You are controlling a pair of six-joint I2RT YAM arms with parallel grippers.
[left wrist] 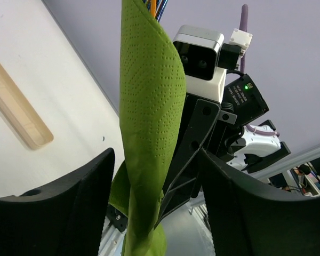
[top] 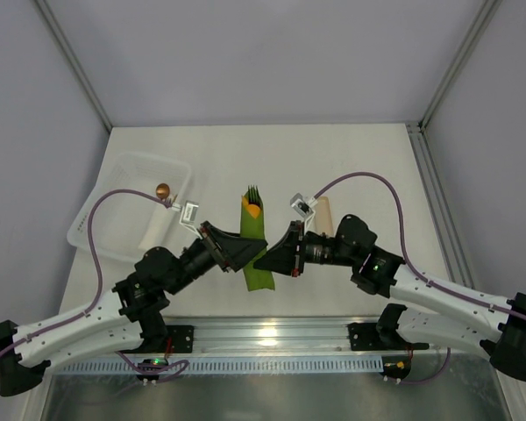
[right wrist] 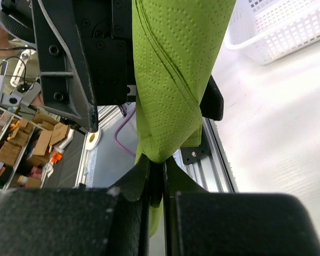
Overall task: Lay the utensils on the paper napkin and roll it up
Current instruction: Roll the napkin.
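The utensils need to stay wrapped so they can be laid in the white basket, so my left gripper should next grab the rolled paper napkin across its middle (top: 254, 239) (left wrist: 149, 162).
The olive-green paper napkin (top: 255, 250) is rolled into a long tube between my two grippers. The utensils (top: 252, 198) stick out of its far end, orange and dark tips showing. They also show at the top of the left wrist view (left wrist: 153, 6). My right gripper (top: 270, 257) is shut, pinching the tube between its middle and its near end (right wrist: 156, 173). My left gripper (top: 238, 251) is open. Its fingers (left wrist: 53, 208) stand wide apart on either side of the napkin tube (left wrist: 149, 106) without squeezing it.
A white plastic basket (top: 114, 219) stands at the left with a copper spoon in it. A pale wooden tray (top: 323, 213) lies to the right of the tube. The metal rail (top: 272, 338) runs along the near edge.
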